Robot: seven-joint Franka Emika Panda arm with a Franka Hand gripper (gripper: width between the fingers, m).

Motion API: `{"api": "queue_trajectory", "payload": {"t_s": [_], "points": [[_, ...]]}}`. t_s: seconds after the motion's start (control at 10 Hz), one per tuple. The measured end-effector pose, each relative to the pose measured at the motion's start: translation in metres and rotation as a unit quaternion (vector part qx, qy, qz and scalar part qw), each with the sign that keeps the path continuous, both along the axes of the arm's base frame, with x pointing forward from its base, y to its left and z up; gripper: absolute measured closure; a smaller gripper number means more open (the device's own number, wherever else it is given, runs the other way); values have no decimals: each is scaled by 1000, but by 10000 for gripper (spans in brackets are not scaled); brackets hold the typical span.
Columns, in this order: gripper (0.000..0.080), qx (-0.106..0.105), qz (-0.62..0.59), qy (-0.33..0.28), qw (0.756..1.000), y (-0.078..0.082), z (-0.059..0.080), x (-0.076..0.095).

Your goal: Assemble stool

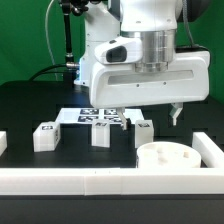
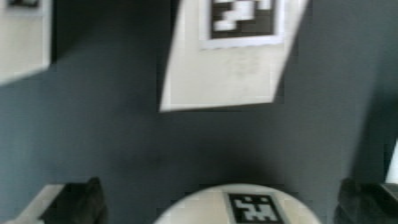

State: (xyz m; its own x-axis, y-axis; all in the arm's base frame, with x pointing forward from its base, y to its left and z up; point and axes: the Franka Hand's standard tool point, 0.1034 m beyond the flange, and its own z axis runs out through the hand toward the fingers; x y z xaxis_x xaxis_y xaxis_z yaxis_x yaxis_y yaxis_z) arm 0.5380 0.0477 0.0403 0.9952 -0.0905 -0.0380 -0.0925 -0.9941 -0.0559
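Dark tabletop shows between my gripper's fingers and the leg's near end point(image 1: 144, 133), so it is too early to close. The gripper moves toward the leg next.
The round white stool seat point(image 1: 168, 157) lies flat at the front on the exterior view's right, sockets facing up. Three chunky white legs stand in a row behind it: one point(image 1: 45, 135) on the left, one point(image 1: 100, 132) in the middle, one point(image 1: 145, 128) nearest the seat. My gripper point(image 1: 153, 114) hangs open just above the seat's edge. In the wrist view, the gripper point(image 2: 231, 195) has its dark fingers point(image 2: 71, 200) far apart. The seat's rounded tagged edge point(image 2: 240, 205) lies between them, untouched.
The marker board point(image 1: 95, 116) lies flat behind the legs. A long white border rail point(image 1: 110, 185) runs along the front and up the right side point(image 1: 210, 150). The table is black.
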Motion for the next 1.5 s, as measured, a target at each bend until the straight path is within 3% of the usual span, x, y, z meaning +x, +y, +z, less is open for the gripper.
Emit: {"api": "queue_trajectory", "payload": {"t_s": [0.2, 0.6, 0.9, 1.5], "points": [[151, -1, -72, 9, 997, -2, -7, -3], [151, 0, -58, 41, 997, -2, -8, -9], [151, 8, -45, 151, 988, -8, -12, -14], [151, 45, -11, 329, 943, 4, -5, -21]]}}
